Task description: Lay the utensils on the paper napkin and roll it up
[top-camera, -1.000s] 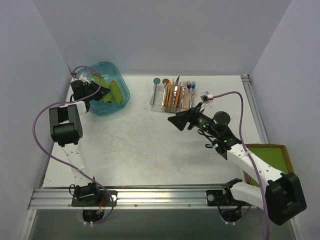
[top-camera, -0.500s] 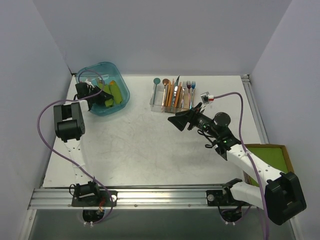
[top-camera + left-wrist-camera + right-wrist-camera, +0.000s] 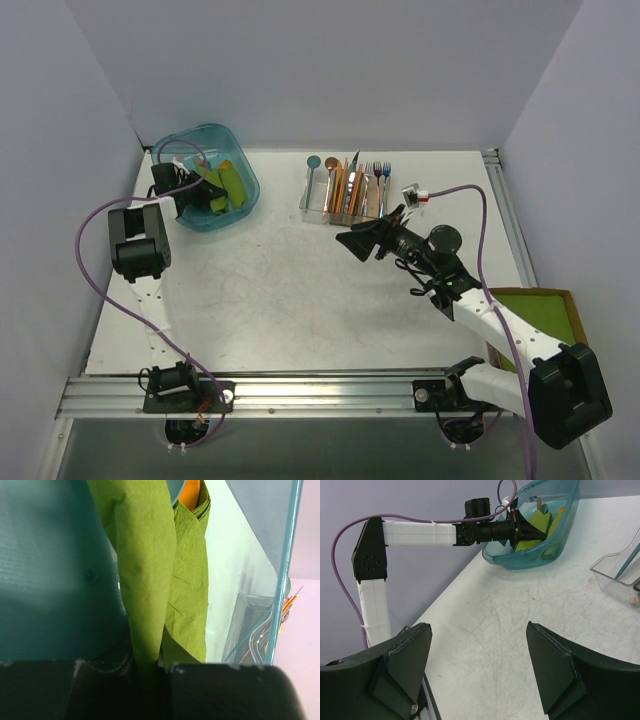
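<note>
My left gripper opens next, since its fingers hold the rolled napkin within the teal bin's rim and the napkin would settle on the bin's bottom.
My left gripper (image 3: 147, 667) reaches into a teal bin (image 3: 215, 128) at the table's far left and is shut on a rolled lime-green paper napkin (image 3: 145, 580). The roll runs straight out from between the fingers. A second green roll (image 3: 190, 585) lies beside it, with an orange tip (image 3: 192, 490) showing at its far end. The utensils are hidden; no loose fork or spoon shows in the bin. My right gripper (image 3: 352, 243) hangs open over the table's middle with nothing between its fingers (image 3: 405, 660). From it I see the left gripper (image 3: 520, 530) inside the bin (image 3: 540, 560).
A clear plastic caddy (image 3: 340, 205) holding several coloured cutlery pieces stands at the back, just behind the right gripper. A stack of green sheets in a brown cardboard rim (image 3: 545, 310) sits off the table's right edge. Purple cables loop beside both arms.
The left arm swung slightly right and pushed its gripper a little farther into the bin, then stayed still. The right arm has barely moved.
</note>
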Robot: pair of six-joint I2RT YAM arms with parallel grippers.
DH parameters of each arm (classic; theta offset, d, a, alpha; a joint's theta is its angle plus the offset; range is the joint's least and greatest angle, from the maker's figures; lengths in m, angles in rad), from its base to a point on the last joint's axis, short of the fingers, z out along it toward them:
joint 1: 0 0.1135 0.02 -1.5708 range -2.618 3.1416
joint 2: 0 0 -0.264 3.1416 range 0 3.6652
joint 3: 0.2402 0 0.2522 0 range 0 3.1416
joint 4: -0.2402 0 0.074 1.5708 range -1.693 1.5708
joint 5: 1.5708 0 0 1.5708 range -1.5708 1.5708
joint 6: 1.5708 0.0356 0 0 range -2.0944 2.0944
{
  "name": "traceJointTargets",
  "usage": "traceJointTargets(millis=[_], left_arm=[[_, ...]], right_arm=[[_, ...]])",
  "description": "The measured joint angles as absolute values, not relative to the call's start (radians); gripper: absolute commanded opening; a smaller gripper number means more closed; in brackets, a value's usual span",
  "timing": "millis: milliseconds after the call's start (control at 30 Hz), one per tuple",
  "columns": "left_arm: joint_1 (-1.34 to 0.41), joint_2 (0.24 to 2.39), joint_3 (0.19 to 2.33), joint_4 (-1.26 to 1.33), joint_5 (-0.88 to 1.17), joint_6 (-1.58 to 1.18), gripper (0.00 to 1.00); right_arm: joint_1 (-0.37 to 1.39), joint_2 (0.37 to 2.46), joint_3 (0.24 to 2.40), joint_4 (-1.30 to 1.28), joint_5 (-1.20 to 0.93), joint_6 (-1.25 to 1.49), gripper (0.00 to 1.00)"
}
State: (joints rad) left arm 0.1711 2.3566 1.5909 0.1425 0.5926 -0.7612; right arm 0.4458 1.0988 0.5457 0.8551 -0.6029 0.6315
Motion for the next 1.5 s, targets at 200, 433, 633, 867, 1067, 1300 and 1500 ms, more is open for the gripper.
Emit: traceJointTargets(millis=[200,433,633,867,1067,1300,1500], left_arm=[[0.171,2.357,1.591,0.13,0.598,-0.767,0.21],[0.171,2.353,1.591,0.104,0.587,-0.769,0.31],[0.17,2.347,1.614,0.04,0.579,-0.751,0.39],[0.169,2.337,1.629,-0.02,0.559,-0.735,0.42],[0.168,2.323,1.629,-0.043,0.547,-0.727,0.55],[0.165,2.306,1.633,-0.091,0.512,-0.717,0.55],[0.165,2.304,1.674,-0.189,0.47,-0.697,0.55]], right_arm=[[0.446,1.099,0.545,0.865,-0.603,0.636,0.78],[0.446,1.099,0.535,0.871,-0.603,0.64,0.77],[0.446,1.099,0.534,0.872,-0.604,0.647,0.78],[0.446,1.099,0.53,0.873,-0.61,0.653,0.78],[0.446,1.099,0.53,0.879,-0.611,0.654,0.78],[0.446,1.099,0.53,0.88,-0.611,0.654,0.78],[0.446,1.099,0.529,0.881,-0.611,0.654,0.78]])
